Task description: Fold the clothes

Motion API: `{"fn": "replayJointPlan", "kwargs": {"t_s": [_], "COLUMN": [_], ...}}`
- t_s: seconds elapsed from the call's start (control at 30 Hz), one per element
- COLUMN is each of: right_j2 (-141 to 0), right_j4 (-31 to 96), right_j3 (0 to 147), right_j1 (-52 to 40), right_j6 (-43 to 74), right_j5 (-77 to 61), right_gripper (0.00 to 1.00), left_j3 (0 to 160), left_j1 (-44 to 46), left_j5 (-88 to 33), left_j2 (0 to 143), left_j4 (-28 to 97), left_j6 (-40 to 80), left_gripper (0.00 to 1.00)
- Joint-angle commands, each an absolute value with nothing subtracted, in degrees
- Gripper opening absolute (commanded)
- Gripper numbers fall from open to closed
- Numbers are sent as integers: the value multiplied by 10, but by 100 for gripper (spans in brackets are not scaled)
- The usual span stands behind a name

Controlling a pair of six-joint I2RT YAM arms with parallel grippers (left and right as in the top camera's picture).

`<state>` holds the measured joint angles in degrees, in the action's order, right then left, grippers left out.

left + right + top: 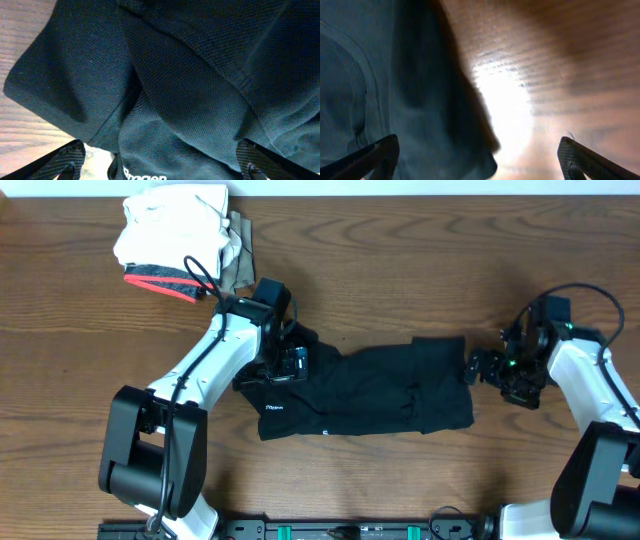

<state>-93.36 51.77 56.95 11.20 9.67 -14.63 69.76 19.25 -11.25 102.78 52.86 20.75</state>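
My right gripper picks up the black shirt [370,390] by its edge farthest from the logo [467,395] next. That draws the shirt out for folding.
The clothes are a black shirt [370,390] lying crumpled across the middle of the table, a small white logo print [274,409] near its left end. My left gripper [290,365] hangs over that left end, open. In the left wrist view the shirt [190,75] fills the frame, and the gripper [162,167] has its jaws wide apart over the fabric and the logo [145,176]. My right gripper [478,368] is just off the shirt's right edge, open. In the right wrist view the gripper [480,162] straddles the shirt's edge [380,90], gripping nothing.
A stack of folded white, cream and red-trimmed grey garments [175,235] sits at the back left, close behind the left arm. Bare wooden table [420,270] shows behind the shirt, and more of the table [560,60] lies to the right of its edge.
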Motion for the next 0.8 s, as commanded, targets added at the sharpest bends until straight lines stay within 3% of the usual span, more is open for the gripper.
{"fn": "replayJointPlan", "kwargs": {"t_s": [0.0,0.7,0.77], "right_j2": [-929,-930,-930], "right_j4": [492,317,309], "right_j3": [544,385,373], "right_j1": [134,134,134], "right_j6": [43,30,39], "right_j5": [-237,-395,-395], "right_gripper": [99,99,93], "left_j3": [689,688,688], "left_j1": [192,192,192], "left_j5": [-112,-114,-114], "left_j2": [1028,1028,1028], "left_j4": [530,528,528], "left_j6": [208,209,209], "left_gripper": [98,98,98]}}
